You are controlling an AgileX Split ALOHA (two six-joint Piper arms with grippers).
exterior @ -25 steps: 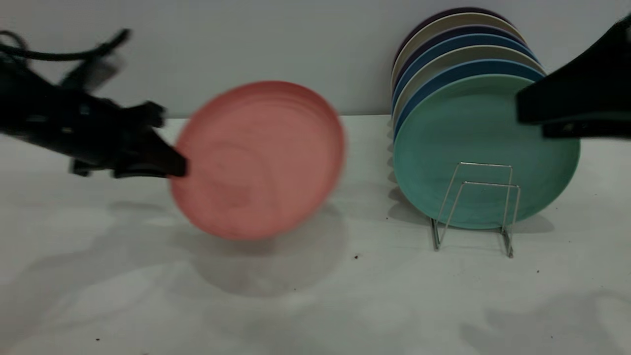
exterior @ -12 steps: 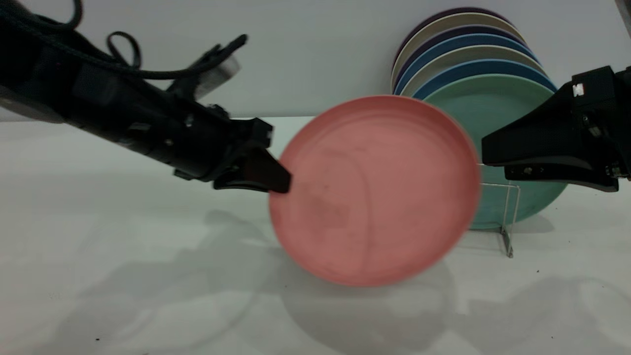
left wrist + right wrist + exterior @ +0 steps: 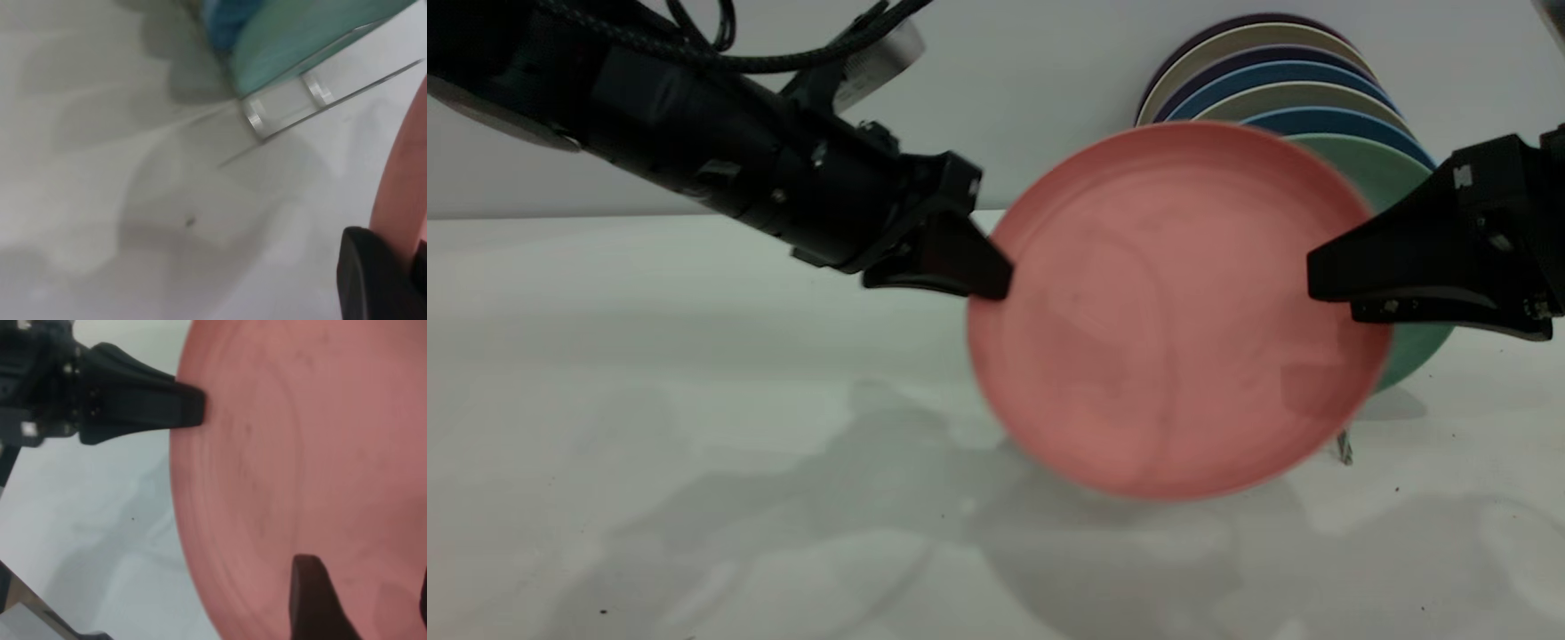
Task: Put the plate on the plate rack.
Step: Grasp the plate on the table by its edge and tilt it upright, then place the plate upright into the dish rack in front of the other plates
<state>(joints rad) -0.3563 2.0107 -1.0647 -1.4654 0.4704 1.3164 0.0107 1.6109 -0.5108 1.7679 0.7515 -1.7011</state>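
Observation:
The salmon-pink plate has to go on the plate rack [image 3: 1344,448], so my right gripper should next grab the plate by its free rim [image 3: 1384,347].
The salmon-pink plate [image 3: 1174,311] hangs upright in the air, facing the exterior camera. My left gripper [image 3: 996,283] is shut on its left rim; in the left wrist view the rim [image 3: 400,200] runs between the black fingers of the gripper [image 3: 405,263]. The plate covers nearly all of the plate rack, of which one wire foot [image 3: 1344,449] shows below it; the left wrist view shows the rack's wire loops [image 3: 287,110]. My right gripper [image 3: 1329,286] is open at the plate's right edge, in front of its face [image 3: 300,453], fingers [image 3: 313,600] apart.
A teal-green plate [image 3: 1409,356] stands in the rack right behind the pink one, with several blue, beige and dark plates [image 3: 1263,76] lined up behind it toward the wall. White tabletop [image 3: 694,400] lies to the left and front.
The left arm has carried the pink plate to the right and slightly up, so it now covers the rack and most of the teal plate. The right gripper has moved down a little.

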